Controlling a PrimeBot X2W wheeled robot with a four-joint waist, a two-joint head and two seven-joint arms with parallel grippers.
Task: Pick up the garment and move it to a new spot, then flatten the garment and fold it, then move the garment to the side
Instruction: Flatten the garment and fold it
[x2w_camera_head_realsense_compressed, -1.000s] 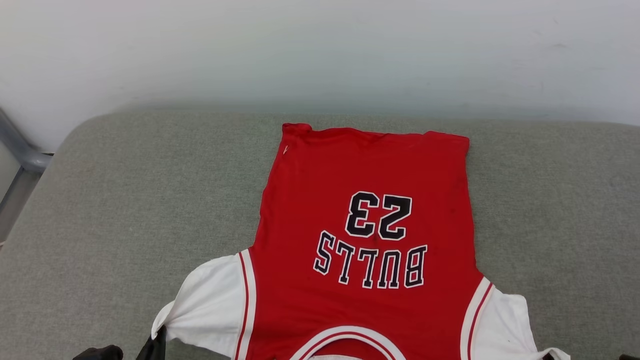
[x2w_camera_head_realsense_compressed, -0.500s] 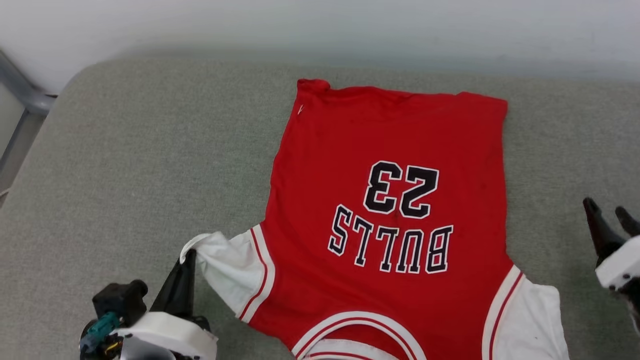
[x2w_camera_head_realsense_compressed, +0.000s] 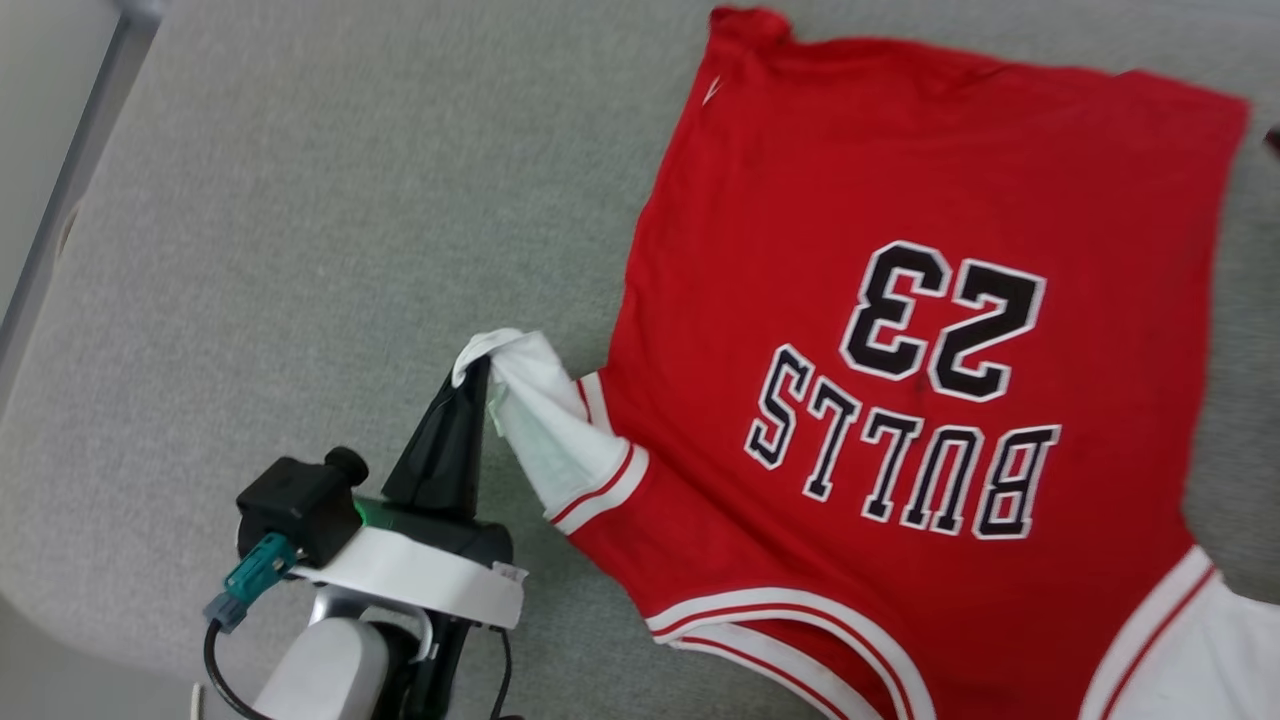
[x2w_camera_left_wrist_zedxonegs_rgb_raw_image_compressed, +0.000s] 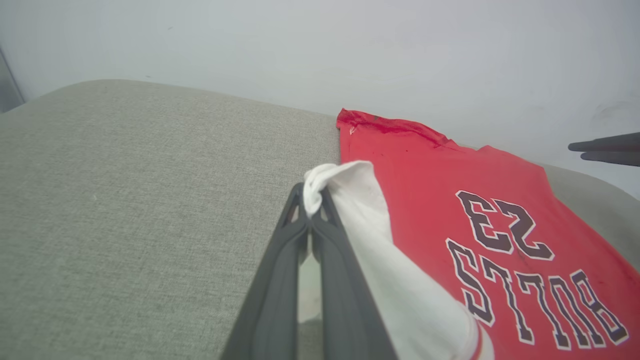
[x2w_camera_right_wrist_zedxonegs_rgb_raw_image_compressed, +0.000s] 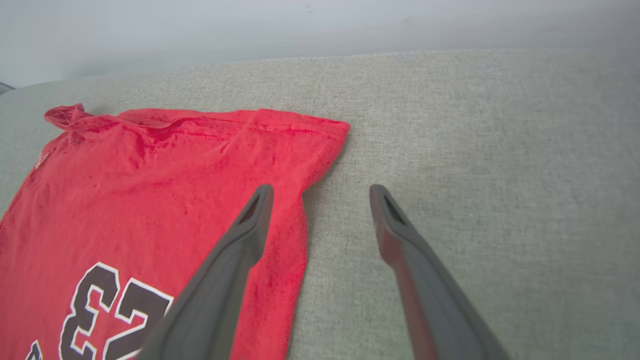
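My right gripper picks up the red jersey by its hem corner (x2w_camera_head_realsense_compressed: 1236, 114) (x2w_camera_right_wrist_zedxonegs_rgb_raw_image_compressed: 340, 131) next, where free edges meet, since the jersey lies spread flat.
The garment (x2w_camera_head_realsense_compressed: 900, 170), a red jersey with a black "23" and "BULLS", lies spread face up on the grey cushion (x2w_camera_head_realsense_compressed: 300, 200), hem at the far end. My left gripper (x2w_camera_head_realsense_compressed: 479, 366) is shut on the tip of its white left sleeve (x2w_camera_head_realsense_compressed: 545, 430) and holds that tip bunched above the cushion. The left wrist view shows the left gripper (x2w_camera_left_wrist_zedxonegs_rgb_raw_image_compressed: 311, 194) pinching the white sleeve of the garment (x2w_camera_left_wrist_zedxonegs_rgb_raw_image_compressed: 430, 190). My right gripper (x2w_camera_right_wrist_zedxonegs_rgb_raw_image_compressed: 320, 195) stands open with nothing between its fingers, over the right edge of the garment (x2w_camera_right_wrist_zedxonegs_rgb_raw_image_compressed: 150, 175) near the far hem corner.
The cushion's rounded left edge meets a grey metal bar (x2w_camera_head_realsense_compressed: 73, 190) at the upper left. A pale wall (x2w_camera_left_wrist_zedxonegs_rgb_raw_image_compressed: 350, 50) rises behind the cushion. Bare cushion (x2w_camera_right_wrist_zedxonegs_rgb_raw_image_compressed: 475, 150) stretches to the right of the jersey. The other white sleeve (x2w_camera_head_realsense_compressed: 1200, 650) lies flat at the lower right.
The head camera has tilted down and turned. The right gripper has opened, let go of the right sleeve and moved up toward the hem. The left gripper has lifted its sleeve inward.
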